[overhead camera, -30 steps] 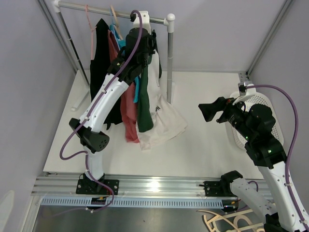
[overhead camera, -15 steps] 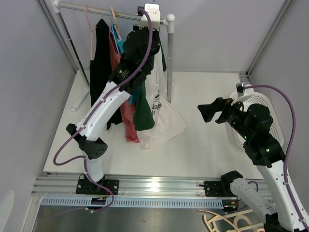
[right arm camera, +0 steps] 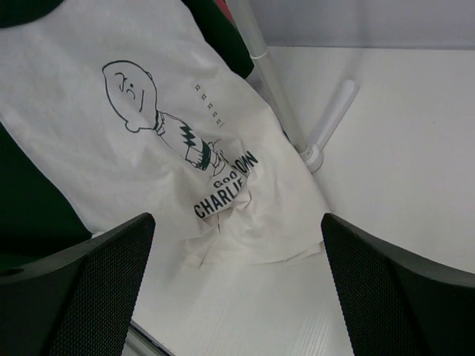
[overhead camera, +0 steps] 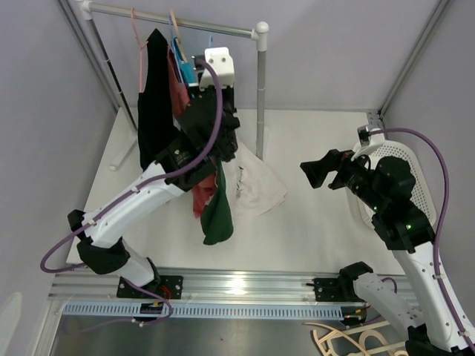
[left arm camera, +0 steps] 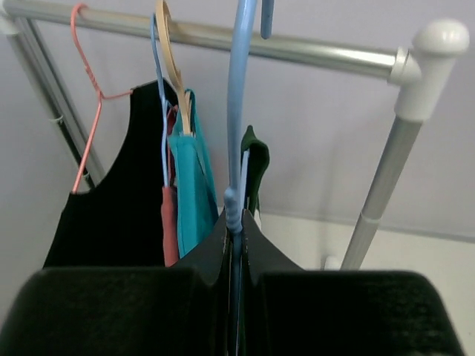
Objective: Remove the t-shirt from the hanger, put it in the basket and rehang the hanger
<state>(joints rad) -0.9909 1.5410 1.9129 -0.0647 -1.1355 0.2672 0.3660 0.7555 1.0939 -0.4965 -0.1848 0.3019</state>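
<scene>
My right gripper grabs the t-shirt by its dangling dark green sleeve next, away from the hanger, to pull the t-shirt off it.
My left gripper is shut on the stem of a blue hanger, whose hook rises past the top of the left wrist view, in front of the rack's rail. From above, the left gripper sits just below the rail. A dark green sleeve of the white printed t-shirt dangles under it. Beside that, the t-shirt's white front with a cartoon print slumps onto the table. My right gripper hovers open to the shirt's right, and its wrist view looks down on the white t-shirt between its fingers.
A black top on a pink hanger, a red garment on another blue hanger and a teal one on a wooden hanger stay on the rail. The rack's upright post stands behind the white shirt. A white basket sits at the table's right edge.
The left arm came up and toward the near edge with the blue hanger. The shirt's green sleeve swung nearer, and its white hem stayed on the table. The right arm barely moved.
</scene>
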